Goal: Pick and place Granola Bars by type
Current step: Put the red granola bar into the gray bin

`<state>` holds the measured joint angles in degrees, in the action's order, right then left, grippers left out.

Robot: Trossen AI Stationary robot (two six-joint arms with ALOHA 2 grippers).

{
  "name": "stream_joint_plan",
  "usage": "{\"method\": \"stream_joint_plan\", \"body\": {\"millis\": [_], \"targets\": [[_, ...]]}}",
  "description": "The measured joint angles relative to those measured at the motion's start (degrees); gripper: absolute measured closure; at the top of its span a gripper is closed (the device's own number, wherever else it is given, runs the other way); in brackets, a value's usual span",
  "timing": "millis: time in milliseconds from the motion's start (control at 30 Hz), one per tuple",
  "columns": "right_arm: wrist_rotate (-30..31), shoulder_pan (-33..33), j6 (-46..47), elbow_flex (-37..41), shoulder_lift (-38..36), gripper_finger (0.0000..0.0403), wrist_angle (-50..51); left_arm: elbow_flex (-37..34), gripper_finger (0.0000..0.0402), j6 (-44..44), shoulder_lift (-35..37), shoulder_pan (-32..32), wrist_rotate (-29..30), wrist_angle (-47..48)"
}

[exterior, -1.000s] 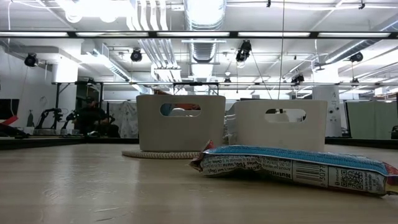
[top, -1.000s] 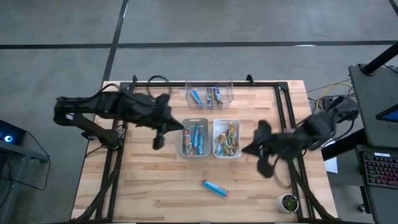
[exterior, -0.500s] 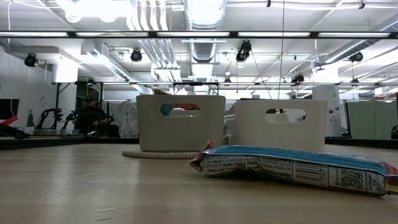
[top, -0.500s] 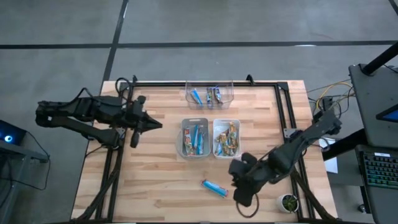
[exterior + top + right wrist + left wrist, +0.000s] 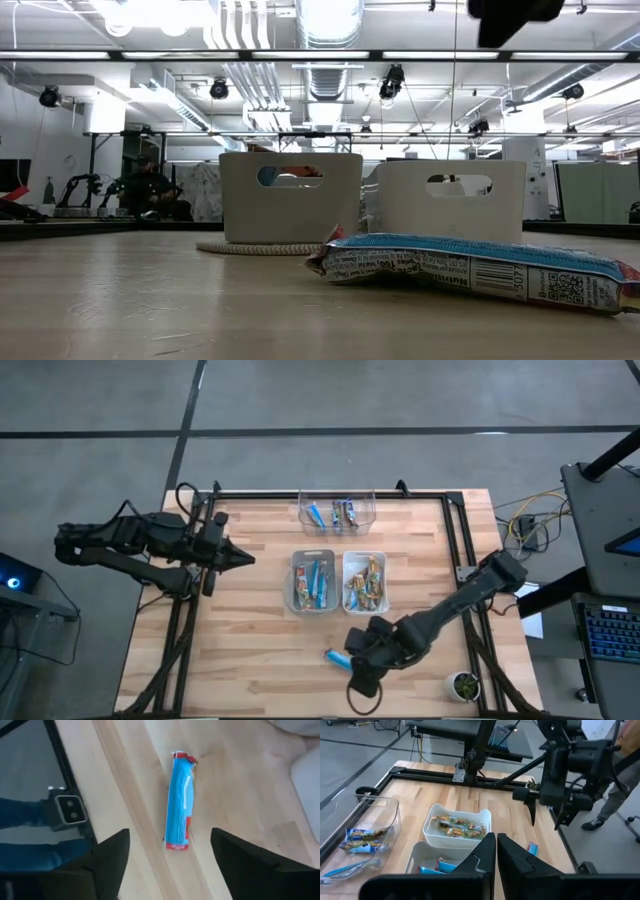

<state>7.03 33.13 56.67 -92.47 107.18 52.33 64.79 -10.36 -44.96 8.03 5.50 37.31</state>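
My right gripper should next grab the blue granola bar by its wrapper's blue middle part [image 5: 178, 814] for the grey bin.
One blue granola bar [image 5: 180, 800] lies flat on the wood table near its front edge, also seen in the high view [image 5: 334, 656] and the low view [image 5: 470, 268]. My right gripper [image 5: 170, 865] hangs open above it, pointing steeply down, one finger on each side of the bar's near end and clear of it [image 5: 352, 663]. More blue bars lie in the grey bin [image 5: 312, 582], and gold bars in the white bin [image 5: 364, 582]. A clear bin [image 5: 337, 512] holds a few mixed bars. My left gripper [image 5: 240, 558] is shut and empty at the table's left.
The three bins stand in the table's middle and far middle. A black frame rail [image 5: 455, 530] runs along the right side, and a small green thing [image 5: 464, 684] sits at the near right corner. Bare wood [image 5: 230, 650] lies left of the loose bar.
My right gripper has swung from beside the white bin toward the near edge and leftward, sinking and tipping downward over the loose blue bar. My left gripper has drawn back from the grey bin toward the table's left edge. The bar has not moved.
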Motion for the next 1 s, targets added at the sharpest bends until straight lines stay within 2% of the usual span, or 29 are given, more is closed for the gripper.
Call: {"method": "stream_joint_plan", "body": {"millis": [233,400,1000], "targets": [[-1.34,-0.96,-2.54,0.0,5.64,0.0115,-1.71,0.0,0.0401,0.14,0.01,-0.02,0.0,0.65],[-4.0,-1.5,-5.11,-0.02,8.44,0.0119,-3.17,0.0,0.0401,-0.25,-0.02,-0.02,0.0,2.17],[-4.51,-2.97,-7.78,-0.02,14.5,0.0129,-6.73,-0.44,0.0401,-1.67,-0.39,-0.02,-0.02,2.37]]}}
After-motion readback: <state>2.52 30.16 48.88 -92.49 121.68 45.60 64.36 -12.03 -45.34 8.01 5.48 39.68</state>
